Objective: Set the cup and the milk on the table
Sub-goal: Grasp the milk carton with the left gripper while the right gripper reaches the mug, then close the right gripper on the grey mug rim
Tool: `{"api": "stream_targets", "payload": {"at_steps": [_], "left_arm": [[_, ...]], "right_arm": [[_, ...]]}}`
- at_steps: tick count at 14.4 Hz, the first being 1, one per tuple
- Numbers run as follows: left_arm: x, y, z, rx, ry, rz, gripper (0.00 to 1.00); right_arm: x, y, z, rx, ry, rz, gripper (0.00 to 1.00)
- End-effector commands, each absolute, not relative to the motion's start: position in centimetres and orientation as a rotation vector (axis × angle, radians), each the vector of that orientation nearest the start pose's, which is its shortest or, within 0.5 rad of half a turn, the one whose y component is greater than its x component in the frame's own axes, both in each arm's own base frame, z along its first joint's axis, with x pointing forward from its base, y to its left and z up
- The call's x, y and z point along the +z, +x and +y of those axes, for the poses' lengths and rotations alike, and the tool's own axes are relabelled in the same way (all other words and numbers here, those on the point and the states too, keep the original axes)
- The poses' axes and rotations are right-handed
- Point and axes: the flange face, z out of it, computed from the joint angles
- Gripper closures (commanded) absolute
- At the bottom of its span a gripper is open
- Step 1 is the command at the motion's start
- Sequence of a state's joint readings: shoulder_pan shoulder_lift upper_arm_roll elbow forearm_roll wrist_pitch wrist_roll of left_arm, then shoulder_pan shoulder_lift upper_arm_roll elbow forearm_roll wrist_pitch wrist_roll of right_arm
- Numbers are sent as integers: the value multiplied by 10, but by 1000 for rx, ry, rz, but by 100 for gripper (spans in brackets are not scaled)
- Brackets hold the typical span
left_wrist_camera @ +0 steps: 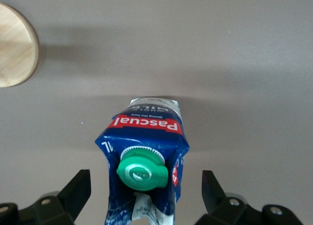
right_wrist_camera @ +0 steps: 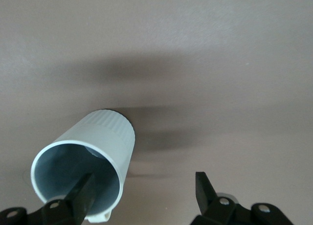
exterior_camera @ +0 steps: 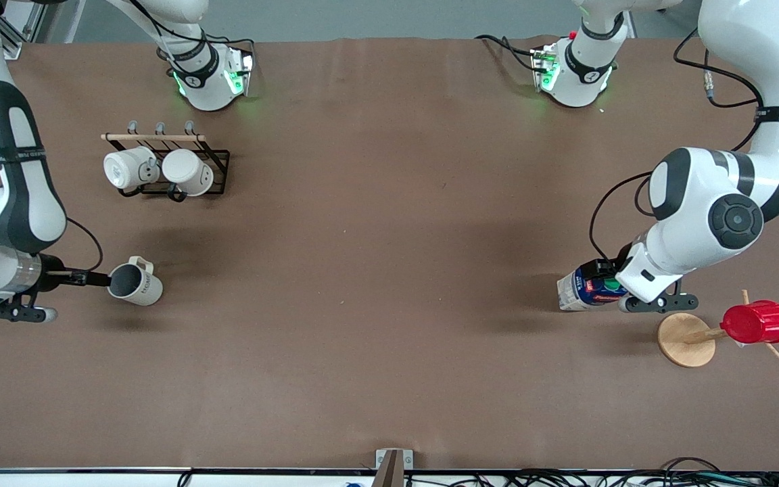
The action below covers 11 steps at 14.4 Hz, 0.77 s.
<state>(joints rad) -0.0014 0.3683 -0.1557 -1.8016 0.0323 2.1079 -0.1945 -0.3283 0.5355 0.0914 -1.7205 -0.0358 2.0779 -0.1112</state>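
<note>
The left gripper's fingers stand on either side of the milk's top [exterior_camera: 603,289], beside the green cap [exterior_camera: 612,284], so now it is time to close and catch it.
The cup [exterior_camera: 136,283], cream-white with a grey inside and dark lettering, stands on the brown table [exterior_camera: 389,270] toward the right arm's end. My right gripper [exterior_camera: 95,278] is open at its rim. In the right wrist view one finger [right_wrist_camera: 84,193] is inside the cup's [right_wrist_camera: 105,137] mouth and the other is well clear outside; the gripper [right_wrist_camera: 145,193] grips nothing. The milk [exterior_camera: 591,288] stands on the table toward the left arm's end. My left gripper [exterior_camera: 611,279] is open over its top. In the left wrist view the milk [left_wrist_camera: 146,132] sits between the wide-open fingers [left_wrist_camera: 78,191], untouched by the gripper [left_wrist_camera: 145,195].
A black wire rack [exterior_camera: 217,172] with two plain white mugs [exterior_camera: 131,168] stands nearer the right arm's base. A round wooden disc stand [exterior_camera: 686,339] carrying a red ribbed cup [exterior_camera: 757,322] is beside the milk, nearer the front camera; the disc [left_wrist_camera: 14,44] shows in the left wrist view.
</note>
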Motion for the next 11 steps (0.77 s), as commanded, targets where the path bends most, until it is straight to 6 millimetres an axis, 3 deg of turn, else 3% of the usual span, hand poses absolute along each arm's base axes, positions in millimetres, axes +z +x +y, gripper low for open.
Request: {"api": "stream_targets", "payload": {"at_steps": [1,5,6,7,8,9,11], "left_arm": [[336,629,-79,87,-3148,-49,5],[336,628,-82,88,-3151,-51,34],[335,628,-82,90,-3151,-51,37],[336,628,-83,88,-3153,-50,39],[336,628,-86,88,-3153,-52,47],[336,627,-88,89,-3152,-64,60],[338,626,-97,89,-3153,-46,74]], "right_arm": [[242,625,-145,266,-3052,142,16],[221,614,-139,236,-3057,137,27],[221,614,-138,236,-3056,135,37],[221,614,-139,235,-3056,138,55],[221,614,-139,238,-3055,137,75],[221,614,-138,242,-3055,135,87],[221,614,-128,256,-3054,95,92]]}}
